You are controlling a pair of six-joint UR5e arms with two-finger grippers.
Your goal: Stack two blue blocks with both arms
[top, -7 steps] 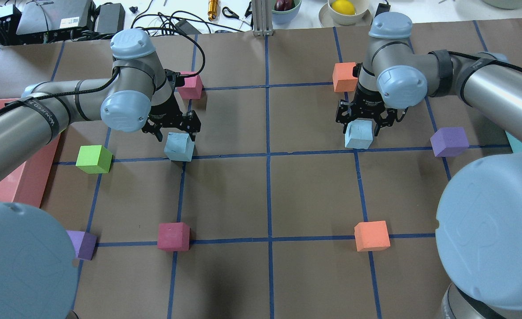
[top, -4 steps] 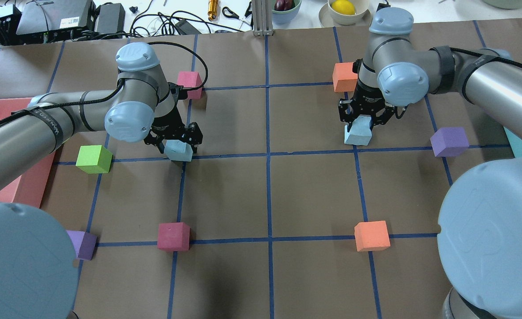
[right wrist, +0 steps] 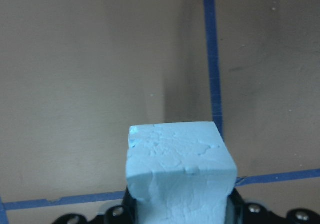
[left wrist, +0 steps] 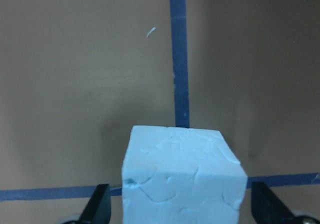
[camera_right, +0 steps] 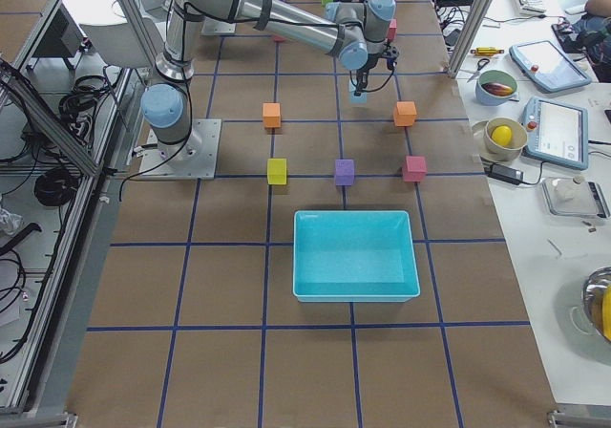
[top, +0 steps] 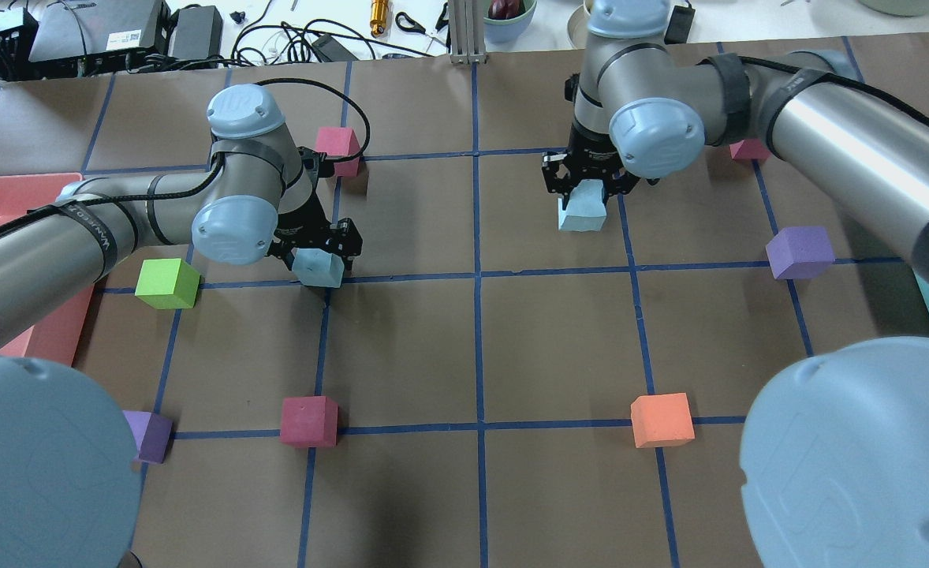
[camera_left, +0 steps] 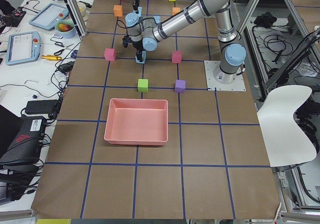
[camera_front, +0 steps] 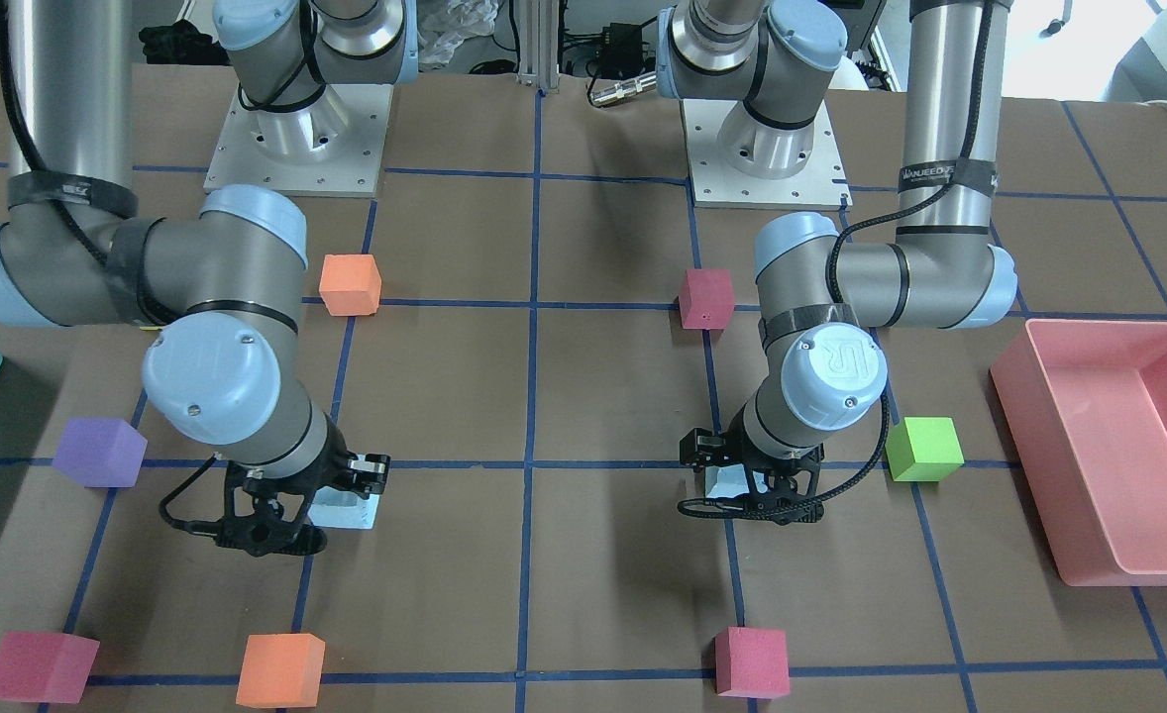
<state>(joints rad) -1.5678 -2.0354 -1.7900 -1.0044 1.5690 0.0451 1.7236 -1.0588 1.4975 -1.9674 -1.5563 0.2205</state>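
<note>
My left gripper grabs this blue block by two opposite sides next, to stack the block squarely on the other blue block (camera_front: 344, 509).
One pale blue block (top: 319, 269) sits on the table at a tape crossing. My left gripper (top: 316, 254) is lowered around it. In the left wrist view the fingers (left wrist: 100, 207) stand clear of the sides of the block (left wrist: 182, 174), so the gripper is open. The front view shows this block (camera_front: 724, 482) under the wrist. My right gripper (top: 587, 180) is shut on the second blue block (top: 583, 211) and holds it above the table, right of the centre line. The right wrist view shows that block (right wrist: 177, 169) pinched, with the table well below.
A green cube (top: 166, 282) lies left of the left gripper and a magenta cube (top: 337, 148) behind it. Another magenta cube (top: 308, 420), an orange cube (top: 662, 420) and purple cubes (top: 800, 252) (top: 149, 435) lie around. A pink tray (camera_front: 1109, 436) is at the left, a teal bin (camera_right: 355, 254) at the right.
My right gripper shut on its blue block, lifted it and carried it left and away from the robot. My left gripper came down around its block, and that block has not moved.
</note>
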